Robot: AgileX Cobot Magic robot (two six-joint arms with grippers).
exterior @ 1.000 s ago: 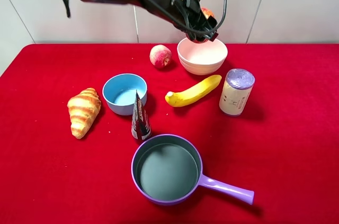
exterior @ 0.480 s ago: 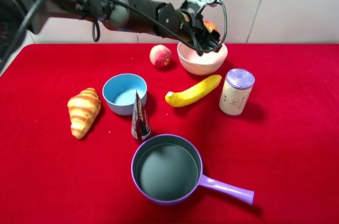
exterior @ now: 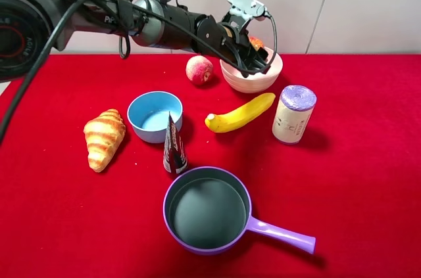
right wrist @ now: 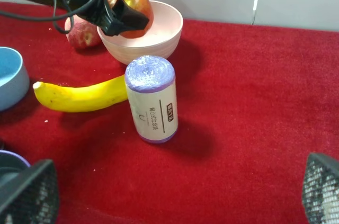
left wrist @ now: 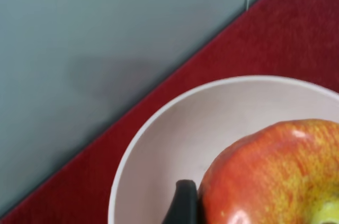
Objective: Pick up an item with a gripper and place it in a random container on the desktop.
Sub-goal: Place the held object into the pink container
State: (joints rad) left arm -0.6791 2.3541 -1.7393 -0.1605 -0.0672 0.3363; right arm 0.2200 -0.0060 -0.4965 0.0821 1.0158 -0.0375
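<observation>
The apple is inside the pink bowl's rim in the left wrist view and would rest in the bowl, so my left gripper needs to open its fingers.
My left gripper (exterior: 254, 53) reaches in from the left and is shut on the red and yellow apple (exterior: 256, 43). It holds the apple at rim height over the pale pink bowl (exterior: 253, 81) at the back of the red cloth desktop (exterior: 355, 179). In the left wrist view the apple (left wrist: 270, 176) fills the lower right over the bowl's cream inside (left wrist: 159, 139), with one black fingertip (left wrist: 183, 205) against it. The right wrist view shows the apple (right wrist: 133, 1) at rim height in the bowl (right wrist: 159, 44). My right gripper (right wrist: 175, 197) is open and empty, well in front of the bowl.
A pinkish peach (exterior: 198, 69) lies just left of the pink bowl. A banana (exterior: 240, 112) and a lilac-topped roll of bags (exterior: 293, 114) stand in front of it. A blue bowl (exterior: 154, 115), a croissant (exterior: 104, 138), a dark cone packet (exterior: 173, 144) and a purple pan (exterior: 207, 209) lie nearer.
My left gripper has come down with the apple, from above the pink bowl's rim to inside the bowl. Nothing else has moved.
</observation>
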